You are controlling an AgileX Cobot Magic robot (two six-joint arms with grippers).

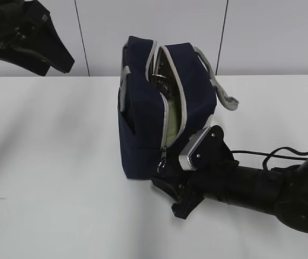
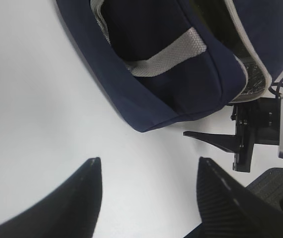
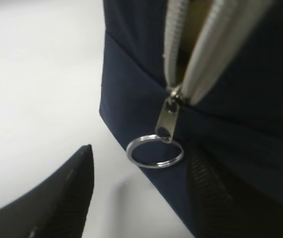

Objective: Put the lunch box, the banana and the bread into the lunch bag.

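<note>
I should grab the zipper pull by its metal ring [image 3: 154,151] next with my right gripper, to close the packed lunch bag.
The navy lunch bag [image 1: 159,116] stands at the table's middle with its grey zipper open down the front. A pale green surface [image 1: 174,116] shows through the gap; it looks like the lunch box lid. The banana and the bread are out of view. My right gripper [image 1: 167,181] is open, low at the bag's front corner. In the right wrist view it [image 3: 141,153] stands around the ring zipper pull [image 3: 155,151], one finger [image 3: 216,193] against the fabric. My left gripper [image 1: 59,67] is open and empty, raised at the far left; in its wrist view it [image 2: 146,166] hovers above the bare table.
Grey webbing handles [image 1: 221,86] hang off the bag's right side. Silver lining [image 1: 162,81] shows in the bag's top opening. The white table [image 1: 51,162] stretches to the left and front of the bag. A white panelled wall stands behind.
</note>
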